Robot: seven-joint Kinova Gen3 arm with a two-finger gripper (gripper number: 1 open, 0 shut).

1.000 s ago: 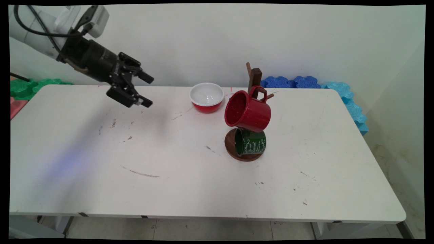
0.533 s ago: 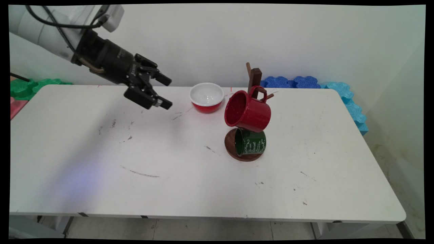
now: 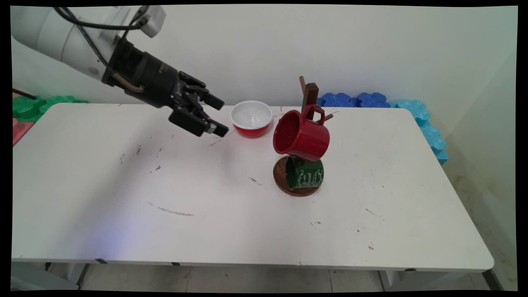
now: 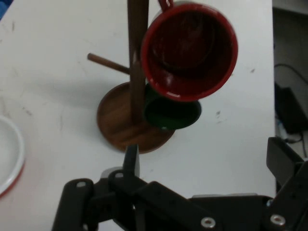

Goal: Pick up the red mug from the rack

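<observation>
I will grab the red mug by its rim (image 3: 281, 129) next with my gripper, so the red mug's handle (image 3: 315, 109) stays free to slide off the wooden peg.
My black gripper (image 3: 222, 116) hangs open and empty above the table's back part, just left of a red bowl (image 3: 251, 119) with a white inside. Right of the bowl stands a wooden mug tree (image 3: 309, 95) on a round base (image 3: 279, 181). A red mug (image 3: 301, 136) hangs from a peg by its handle, and a green mug (image 3: 305, 173) hangs below it. In the hand view the gripper (image 4: 207, 163) points at the red mug (image 4: 190, 48), the green mug (image 4: 171, 113) and the tree's base (image 4: 115, 125); the bowl's rim (image 4: 12, 154) shows at the left edge.
Blue foam blocks (image 3: 354, 100) line the wall behind the table's back right corner and run down its right side. Green foam blocks (image 3: 29, 105) lie beyond the back left corner. The white table (image 3: 231, 222) carries only scuff marks in front.
The arm has carried the gripper to the right, from over the table's back left to just beside the bowl. Its fingers stayed open. Bowl, mugs and tree have not moved.
</observation>
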